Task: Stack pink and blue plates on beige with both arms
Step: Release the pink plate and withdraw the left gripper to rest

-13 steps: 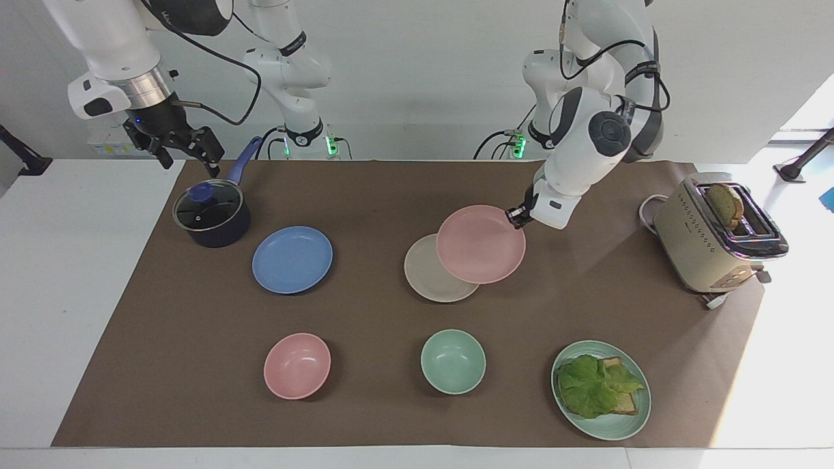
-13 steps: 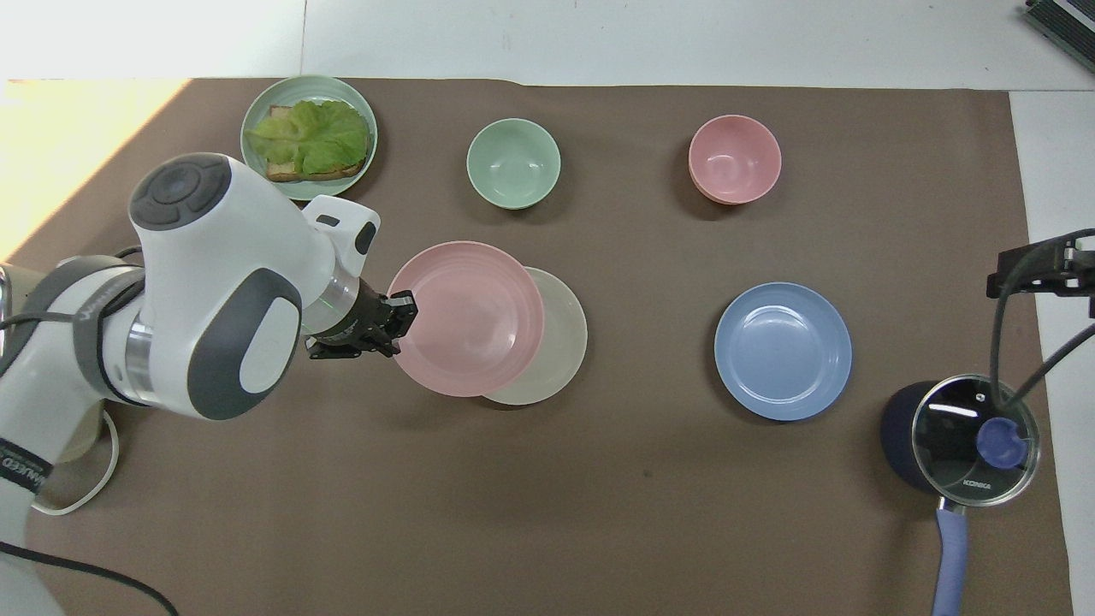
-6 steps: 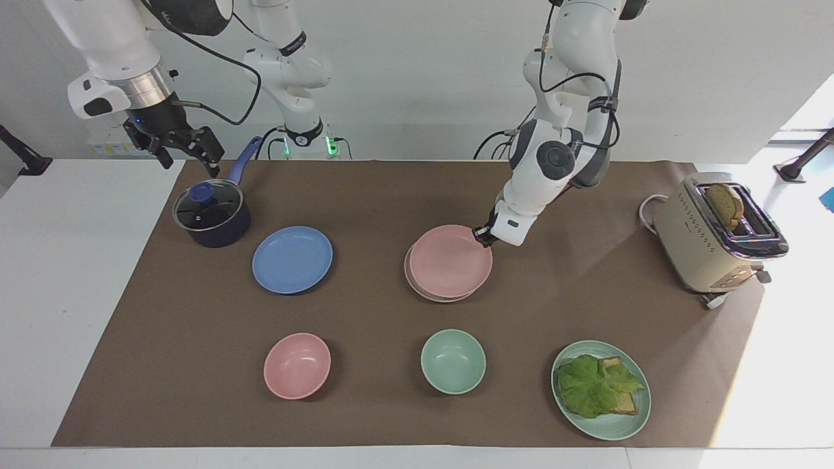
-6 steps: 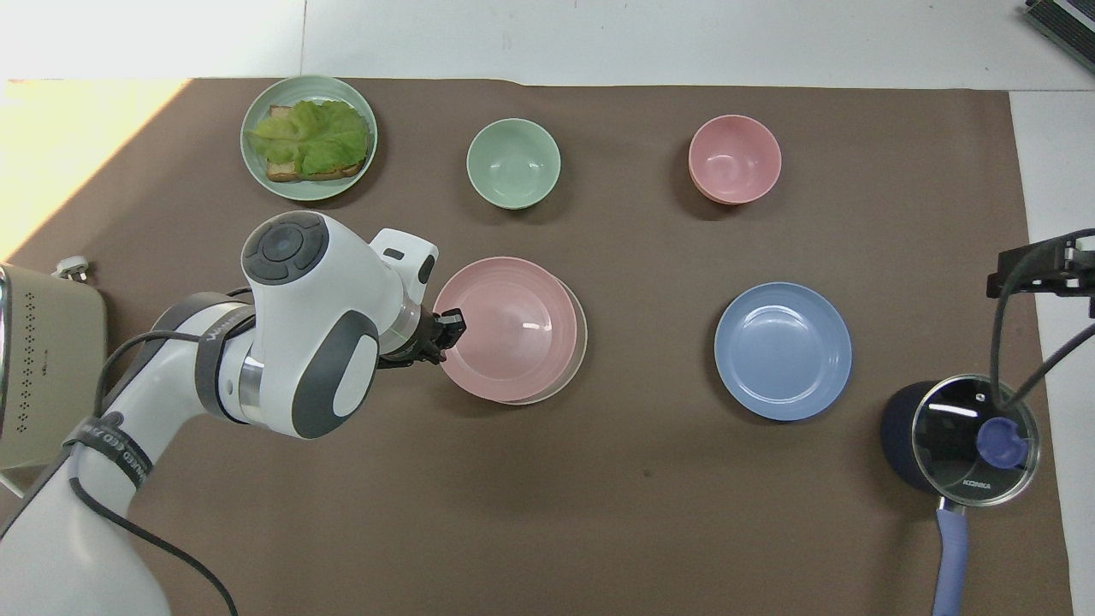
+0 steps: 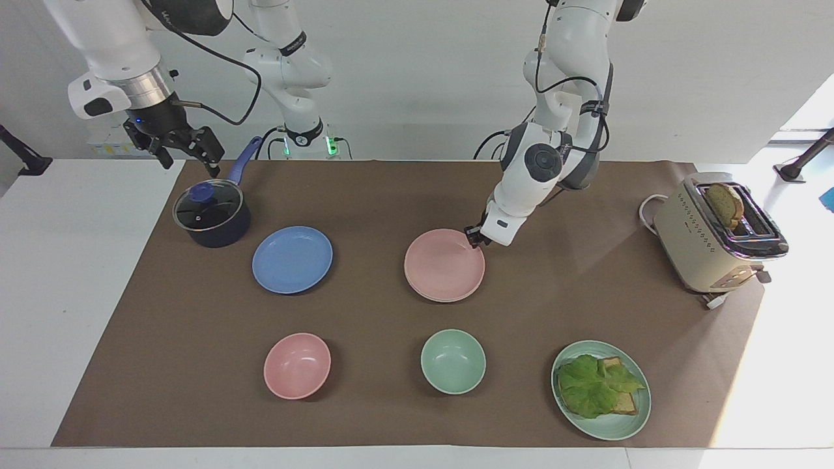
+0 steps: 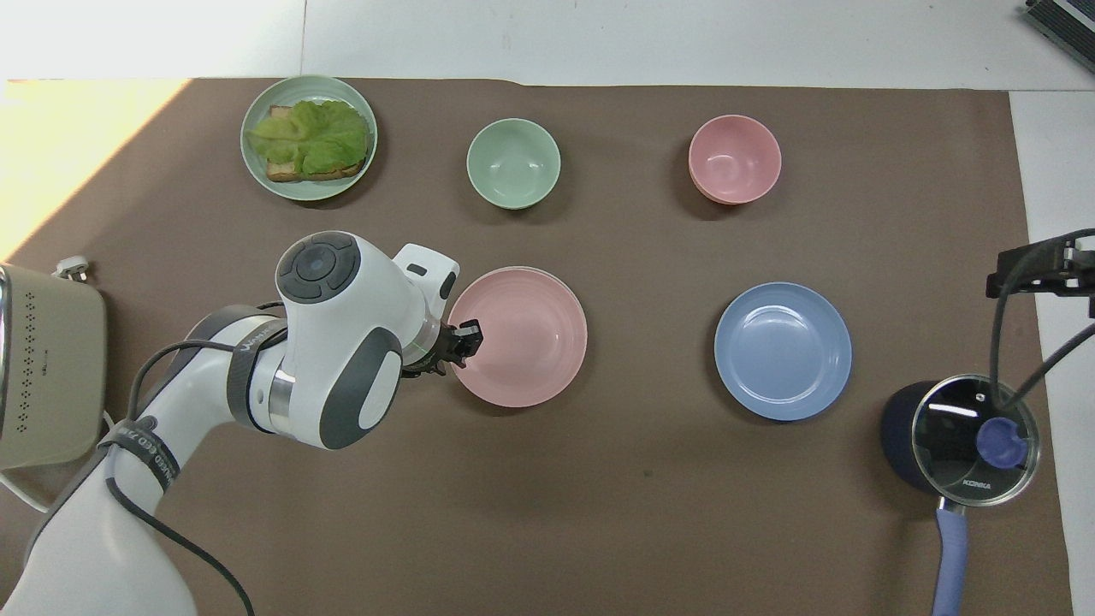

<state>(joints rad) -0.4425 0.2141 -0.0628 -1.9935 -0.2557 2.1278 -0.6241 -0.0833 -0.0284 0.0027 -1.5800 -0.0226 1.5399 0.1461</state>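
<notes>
The blue plate should be grabbed next with my right gripper by its raised rim on the saucepan's side [image 6: 848, 334], because the plate's broad round side [image 6: 783, 351] is too wide for the fingers.
The pink plate [image 5: 444, 265] [image 6: 526, 346] lies flat on the beige plate [image 5: 422, 295] in the middle of the brown mat and covers it almost fully; only a thin beige edge shows. My left gripper [image 5: 474, 238] [image 6: 466, 338] is low at the pink plate's rim, on the side toward the left arm's end. The blue plate [image 5: 292, 259] [image 6: 783, 351] lies alone on the mat toward the right arm's end. My right gripper [image 5: 187, 161] [image 6: 1039, 269] hangs open and empty above the mat's edge by the saucepan, and that arm waits.
A dark saucepan with a glass lid [image 5: 212, 215] stands beside the blue plate, nearer the robots. Farther from the robots sit a pink bowl [image 5: 297, 365], a green bowl [image 5: 453, 360] and a green plate [image 5: 612, 430] with toast and lettuce. A toaster [image 5: 713, 234] stands at the left arm's end.
My left arm lowered the pink plate and slid it toward the right arm's end until it settled squarely on the beige plate. The right arm has not moved.
</notes>
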